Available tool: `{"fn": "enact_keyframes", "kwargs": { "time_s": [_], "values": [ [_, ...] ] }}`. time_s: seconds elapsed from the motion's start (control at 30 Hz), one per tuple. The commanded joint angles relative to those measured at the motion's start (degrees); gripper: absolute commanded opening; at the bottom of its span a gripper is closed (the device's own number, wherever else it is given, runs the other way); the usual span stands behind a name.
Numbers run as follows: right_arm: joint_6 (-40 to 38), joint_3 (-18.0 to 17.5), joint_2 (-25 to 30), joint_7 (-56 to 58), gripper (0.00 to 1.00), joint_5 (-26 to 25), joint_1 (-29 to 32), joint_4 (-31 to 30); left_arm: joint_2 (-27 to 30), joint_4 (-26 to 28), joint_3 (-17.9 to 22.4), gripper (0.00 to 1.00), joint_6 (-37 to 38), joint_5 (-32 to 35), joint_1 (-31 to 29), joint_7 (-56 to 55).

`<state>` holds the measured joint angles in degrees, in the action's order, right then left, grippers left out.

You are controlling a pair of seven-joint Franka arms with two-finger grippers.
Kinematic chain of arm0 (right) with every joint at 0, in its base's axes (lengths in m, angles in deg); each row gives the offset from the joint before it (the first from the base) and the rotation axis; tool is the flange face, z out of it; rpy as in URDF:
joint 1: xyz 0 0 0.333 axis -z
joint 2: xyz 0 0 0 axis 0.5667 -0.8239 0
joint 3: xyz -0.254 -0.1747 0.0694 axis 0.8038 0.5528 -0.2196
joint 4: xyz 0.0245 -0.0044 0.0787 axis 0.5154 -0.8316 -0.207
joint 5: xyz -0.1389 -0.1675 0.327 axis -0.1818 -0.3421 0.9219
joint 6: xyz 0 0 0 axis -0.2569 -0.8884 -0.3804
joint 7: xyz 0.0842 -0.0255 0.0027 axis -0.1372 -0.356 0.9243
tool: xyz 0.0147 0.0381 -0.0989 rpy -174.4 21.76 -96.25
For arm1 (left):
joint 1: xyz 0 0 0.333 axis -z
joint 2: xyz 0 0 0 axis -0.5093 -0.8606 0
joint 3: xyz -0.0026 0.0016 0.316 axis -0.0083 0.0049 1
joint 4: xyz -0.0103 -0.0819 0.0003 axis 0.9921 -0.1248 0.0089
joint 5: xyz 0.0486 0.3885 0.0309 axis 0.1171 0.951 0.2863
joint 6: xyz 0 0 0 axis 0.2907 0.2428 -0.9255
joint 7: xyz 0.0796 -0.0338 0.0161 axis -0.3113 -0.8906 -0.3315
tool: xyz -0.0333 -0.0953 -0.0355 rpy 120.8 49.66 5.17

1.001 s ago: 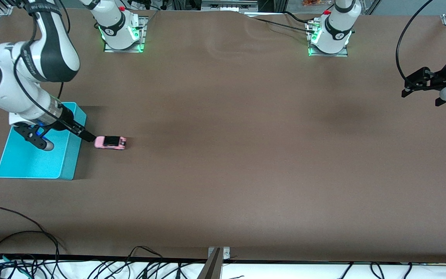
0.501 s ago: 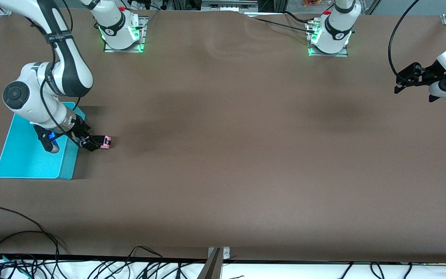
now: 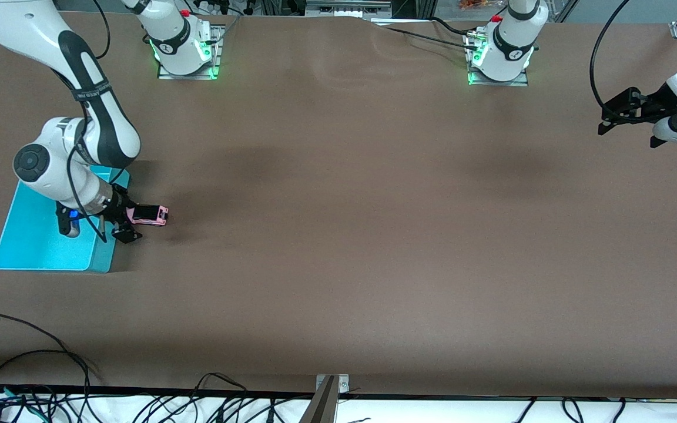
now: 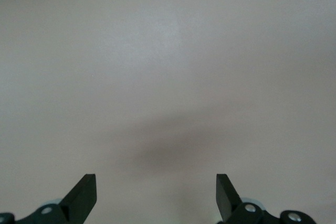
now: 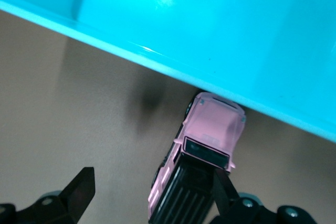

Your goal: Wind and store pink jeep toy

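Note:
Next, the right gripper grabs the pink jeep toy by the sides of its black roof to store the toy in the turquoise bin.
The pink jeep toy stands on the brown table right beside the turquoise bin, on the side toward the left arm's end. In the right wrist view the jeep has its pink hood close to the bin's wall and its ribbed black roof toward the camera. My right gripper is low at the jeep's rear and open. The jeep lies between the fingers of the right gripper, close against one finger with a wide gap to the other. My left gripper hangs open and empty over bare table at the left arm's end, as its wrist view shows.
The right arm's wrist hangs over the bin. Both arm bases stand on the table's edge farthest from the front camera. Loose black cables lie along the edge nearest the camera.
The jeep has slid toward the bin. My right gripper has swung round and come down at the jeep's rear, fingers either side of it. The left gripper shifted slightly.

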<state>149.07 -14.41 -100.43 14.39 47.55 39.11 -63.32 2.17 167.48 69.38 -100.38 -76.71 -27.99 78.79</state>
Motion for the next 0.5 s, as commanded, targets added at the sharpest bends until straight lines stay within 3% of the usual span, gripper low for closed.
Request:
{"fn": "enact_keyframes", "kwargs": {
  "time_s": [0.0, 0.47],
  "values": [
    [1.8, -0.3, -0.9, -3.2, 1.0, -0.9, -0.1, -0.1, -1.1, -2.0, -0.4, 1.0, 2.5, -1.3, -1.1, -0.5],
    [3.2, -0.2, -2.8, -3.3, 1.0, -0.9, -0.6, -0.1, -5.4, -6.5, -0.3, 1.0, 2.2, -1.2, -1.7, -0.8]
  ]
}}
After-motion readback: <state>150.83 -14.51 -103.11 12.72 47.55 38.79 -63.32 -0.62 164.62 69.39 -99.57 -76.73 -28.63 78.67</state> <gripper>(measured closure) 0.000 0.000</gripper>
